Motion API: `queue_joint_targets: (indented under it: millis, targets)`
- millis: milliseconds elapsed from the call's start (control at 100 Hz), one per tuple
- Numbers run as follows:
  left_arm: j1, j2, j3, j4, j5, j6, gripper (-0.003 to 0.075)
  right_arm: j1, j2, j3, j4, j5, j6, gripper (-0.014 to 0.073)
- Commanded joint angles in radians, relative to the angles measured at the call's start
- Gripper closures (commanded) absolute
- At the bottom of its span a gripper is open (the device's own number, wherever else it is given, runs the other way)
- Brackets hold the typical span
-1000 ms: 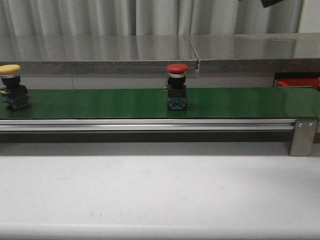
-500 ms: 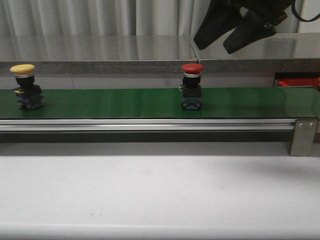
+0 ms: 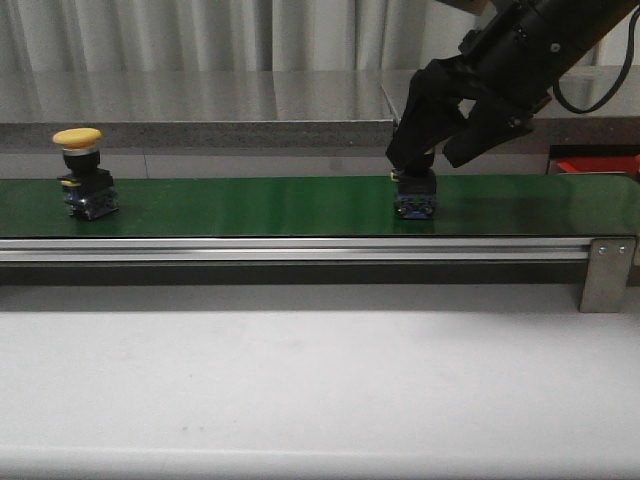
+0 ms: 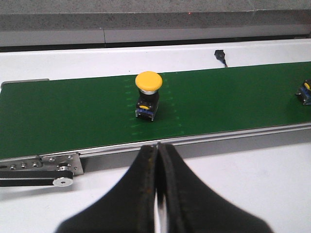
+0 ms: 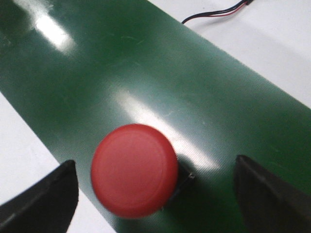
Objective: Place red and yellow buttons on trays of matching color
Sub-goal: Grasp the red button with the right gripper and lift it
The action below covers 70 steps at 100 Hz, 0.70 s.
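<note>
My right gripper has its fingers down around the red cap (image 5: 135, 170) above the black base, so closing now would catch the red button.
The red button (image 5: 134, 170) stands on the green belt (image 3: 250, 205). Only its base (image 3: 415, 197) shows in the front view, below my right gripper (image 3: 428, 160). That gripper (image 5: 155, 199) is open, with the red cap between its fingers (image 5: 48, 196) and touching neither. The yellow button (image 3: 80, 170) stands upright on the belt at the left. It appears again (image 4: 148, 92) beyond my left gripper (image 4: 158, 148), which is shut and empty over the white table. A red tray edge (image 3: 595, 163) shows at far right. The yellow tray is out of view.
A stone counter (image 3: 200, 100) runs behind the belt. The belt's metal end bracket (image 3: 607, 272) sits at the right, and its roller mount (image 4: 43, 167) is at the left end. A thin cable (image 5: 218, 12) lies beyond the belt. White table (image 3: 320, 390) fills the foreground.
Both buttons have ridden the belt to the right. My right gripper came down from the upper right and now straddles the red button, hiding its cap in the front view.
</note>
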Motion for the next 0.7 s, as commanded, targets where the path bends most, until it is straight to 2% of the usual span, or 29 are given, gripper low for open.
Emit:
queue_joint_targets:
  millis: [0, 90, 220, 310, 400, 690]
  targets:
    - [-0.007, -0.003, -0.029, -0.025, -0.063, 0.0, 0.0741, 0.0, -0.039, -0.036, 0.029, -0.041, -0.012, -0.002]
    - [-0.007, -0.003, -0.029, -0.025, -0.063, 0.0, 0.0741, 0.0, -0.035, -0.036, 0.029, -0.05, -0.012, 0.0074]
    - [-0.007, -0.003, -0.029, -0.025, -0.063, 0.0, 0.0741, 0.0, -0.032, -0.036, 0.029, -0.061, -0.012, 0.032]
    - [-0.007, -0.003, -0.029, -0.025, -0.063, 0.0, 0.0741, 0.0, -0.035, -0.036, 0.029, -0.081, -0.012, 0.0414]
    - [-0.007, -0.003, -0.029, -0.025, -0.063, 0.0, 0.0741, -0.001, -0.05, -0.036, 0.029, -0.096, -0.012, 0.0452]
    - [-0.007, -0.003, -0.029, -0.025, -0.063, 0.0, 0.0741, -0.056, -0.133, -0.036, 0.029, -0.11, -0.011, 0.0452]
